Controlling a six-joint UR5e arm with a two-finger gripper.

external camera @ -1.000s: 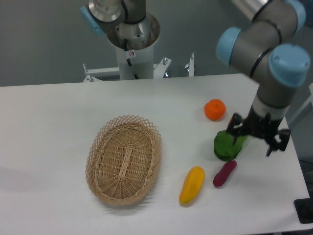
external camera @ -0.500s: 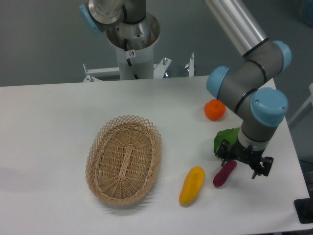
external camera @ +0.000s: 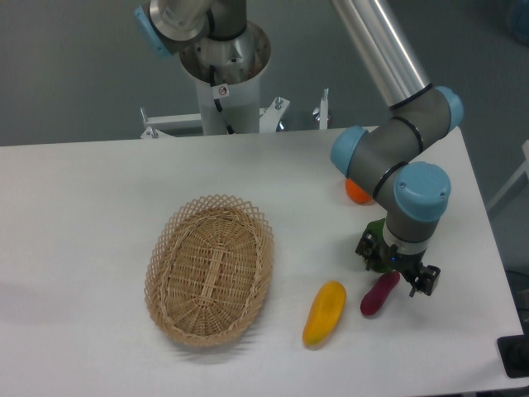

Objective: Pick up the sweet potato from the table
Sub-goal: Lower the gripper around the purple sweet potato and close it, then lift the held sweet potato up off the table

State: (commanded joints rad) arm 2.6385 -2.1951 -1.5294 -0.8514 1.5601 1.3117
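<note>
The sweet potato needs to be lifted from the table, so my gripper should next grab it by its end beside the green object.
The sweet potato, small, dark magenta and oblong, lies on the white table at the front right. My gripper points down just above its upper right end. The gripper is open, with one dark finger on each side and nothing held between them. The wrist hides the top tip of the sweet potato.
A yellow-orange long vegetable lies just left of the sweet potato. A green object sits partly hidden behind the gripper, and an orange fruit peeks out behind the arm's elbow. A wicker basket stands at centre left. The table's right edge is close by.
The arm has swung left and down, bringing the gripper from right of the green object to just over the sweet potato's upper end. No object has moved.
</note>
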